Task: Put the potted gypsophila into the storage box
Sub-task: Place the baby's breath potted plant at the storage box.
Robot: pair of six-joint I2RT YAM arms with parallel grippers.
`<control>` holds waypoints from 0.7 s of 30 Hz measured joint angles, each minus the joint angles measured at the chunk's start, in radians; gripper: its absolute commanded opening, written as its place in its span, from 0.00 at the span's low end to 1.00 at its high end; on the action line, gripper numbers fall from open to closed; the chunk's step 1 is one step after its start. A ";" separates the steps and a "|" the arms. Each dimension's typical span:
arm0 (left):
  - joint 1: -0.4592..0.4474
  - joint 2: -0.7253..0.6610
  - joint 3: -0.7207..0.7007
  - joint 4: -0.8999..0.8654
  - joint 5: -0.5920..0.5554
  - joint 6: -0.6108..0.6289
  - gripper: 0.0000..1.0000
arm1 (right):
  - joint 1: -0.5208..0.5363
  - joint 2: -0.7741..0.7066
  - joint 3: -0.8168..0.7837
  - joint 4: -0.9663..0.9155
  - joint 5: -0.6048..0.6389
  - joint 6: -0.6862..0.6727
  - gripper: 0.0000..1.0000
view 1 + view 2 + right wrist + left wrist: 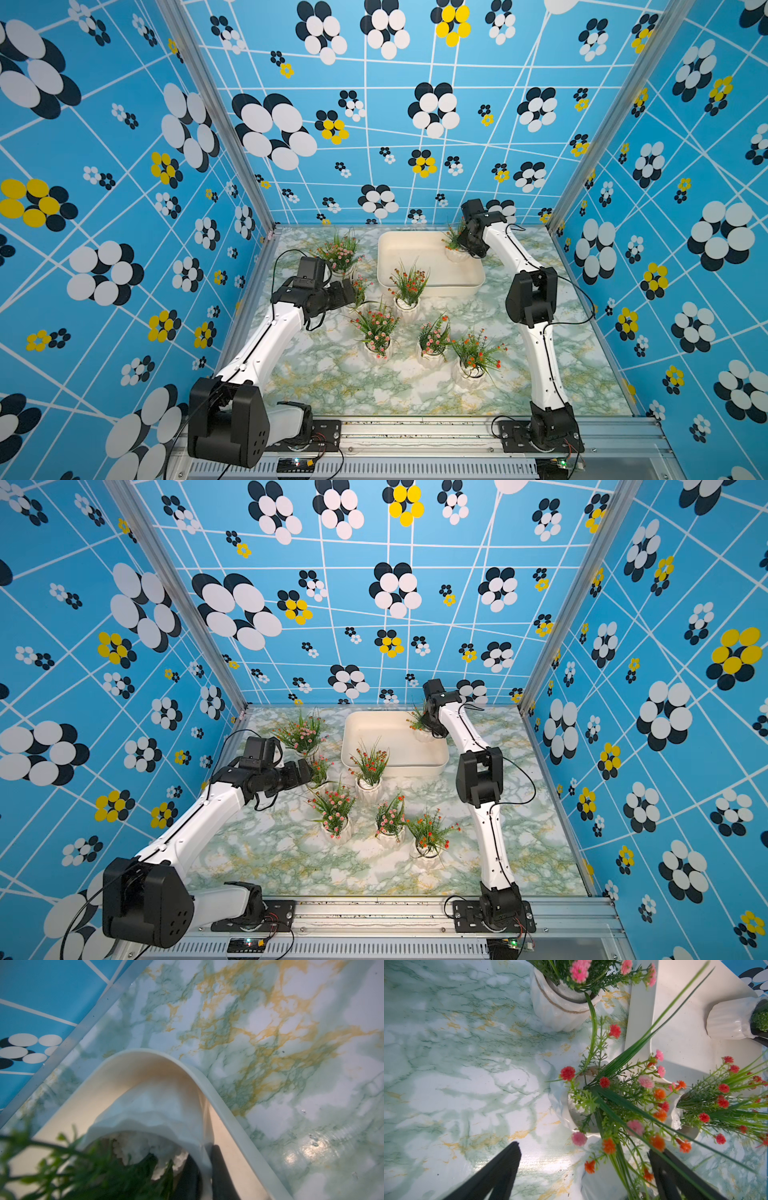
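Observation:
The white ribbed pot is inside the sides of the box and would settle upright in the box's far corner, so my right gripper needs to release it now.
The cream storage box (415,291) (395,771) stands at the back of the marble table. My right gripper (469,245) (434,729) (206,1157) is shut on the rim of a white ribbed pot of gypsophila (456,254) (158,1109), with one finger inside and one outside. This pot is inside the box's far right corner. My left gripper (351,293) (309,771) (583,1148) is open, low over another potted gypsophila (562,1105) with red, pink and orange blooms. Some of its stems reach between the fingers.
Several more white pots of flowers stand on the table: one (340,270) left of the box, one (406,307) at its front wall, and three (376,349) (432,353) (473,370) in a row nearer the front. Blue patterned walls close in three sides.

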 measured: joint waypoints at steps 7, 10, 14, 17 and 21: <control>0.000 -0.002 -0.008 -0.001 0.000 -0.004 0.99 | 0.000 0.003 0.000 0.019 0.000 0.000 0.21; 0.000 -0.003 -0.009 -0.001 0.000 -0.004 0.99 | 0.000 0.003 0.000 0.046 0.000 0.004 0.27; 0.000 -0.010 -0.013 -0.002 0.000 -0.004 0.99 | 0.000 0.003 0.000 0.048 0.001 -0.001 0.33; 0.000 -0.016 -0.013 -0.002 0.000 -0.004 0.99 | 0.000 0.003 0.000 0.048 0.004 -0.005 0.35; 0.000 -0.035 -0.013 -0.006 -0.001 -0.004 0.99 | -0.001 -0.004 -0.006 0.050 0.005 -0.014 0.39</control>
